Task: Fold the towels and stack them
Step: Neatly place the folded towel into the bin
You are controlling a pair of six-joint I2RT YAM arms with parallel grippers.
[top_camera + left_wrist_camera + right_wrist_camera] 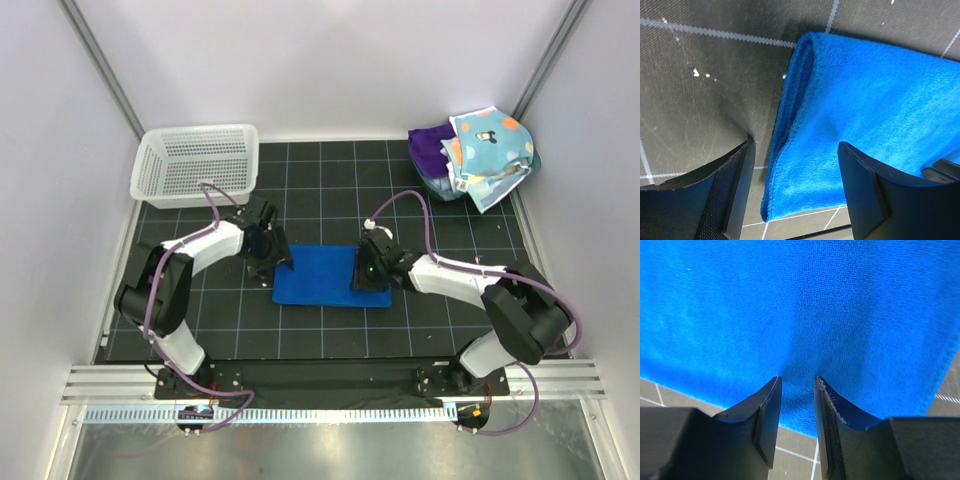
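Note:
The left gripper grabs the blue towel's folded edge [279,274] [783,146] next, layers together, so the towel stays folded for stacking in the basket.
A royal blue towel [322,276] lies folded flat on the black gridded mat in the middle. My left gripper [268,250] is at its left end, partly open. In the left wrist view the towel's folded edge [790,125] lies on the mat between the left gripper's [796,150] spread fingers, and neither finger grips it. My right gripper [372,268] is over the towel's right part. Its jaws [797,382] stand a little apart, tips down on the blue cloth [800,305], with nothing pinched between them. More towels, purple [430,148] and polka-dotted [490,145], are piled at the back right.
A white mesh basket [195,165] stands at the back left corner of the mat. The pile of towels sits on a teal tub [440,186] at the back right. White walls close in both sides. A metal rail [330,385] runs along the near edge.

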